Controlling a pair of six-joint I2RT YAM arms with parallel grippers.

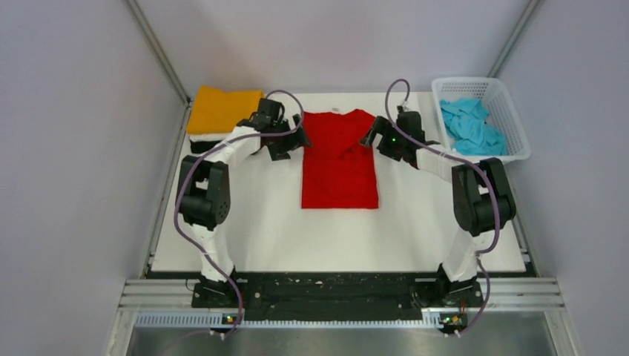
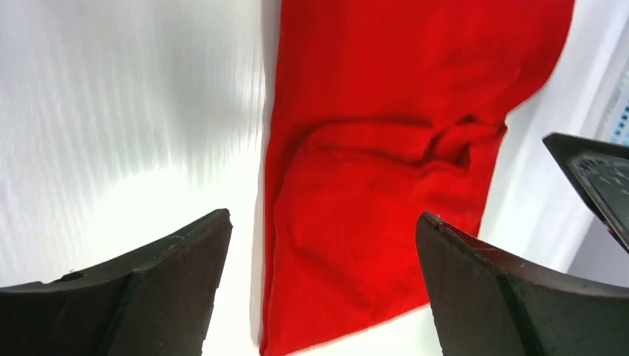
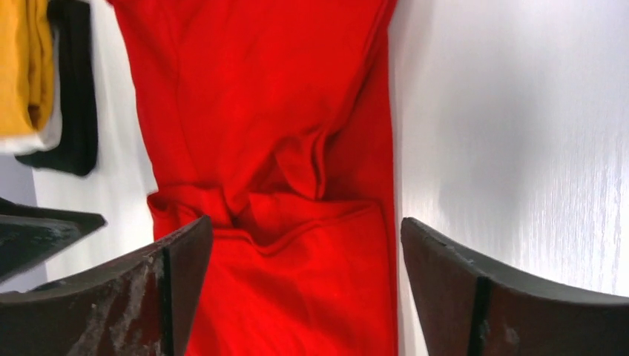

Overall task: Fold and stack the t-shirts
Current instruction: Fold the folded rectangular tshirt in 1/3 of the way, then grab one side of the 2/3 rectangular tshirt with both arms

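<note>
Next, my left gripper picks up the red t-shirt's near corner, on the stack's side, to fold the shirt's near end toward the collar.
The red t-shirt lies flat in the middle of the table, its sides folded in to a long rectangle, collar at the far end. It fills the left wrist view and the right wrist view. My left gripper is open and empty over the middle of the shirt's left edge. My right gripper is open and empty over the middle of the shirt's right edge. The folded orange-yellow t-shirt tops a stack at the far left, with white and black shirts under it. The light blue t-shirt lies crumpled in the basket.
The white lattice basket stands at the far right corner. The white table ends at a metal rail near the arm bases. Grey walls close in the left and right sides.
</note>
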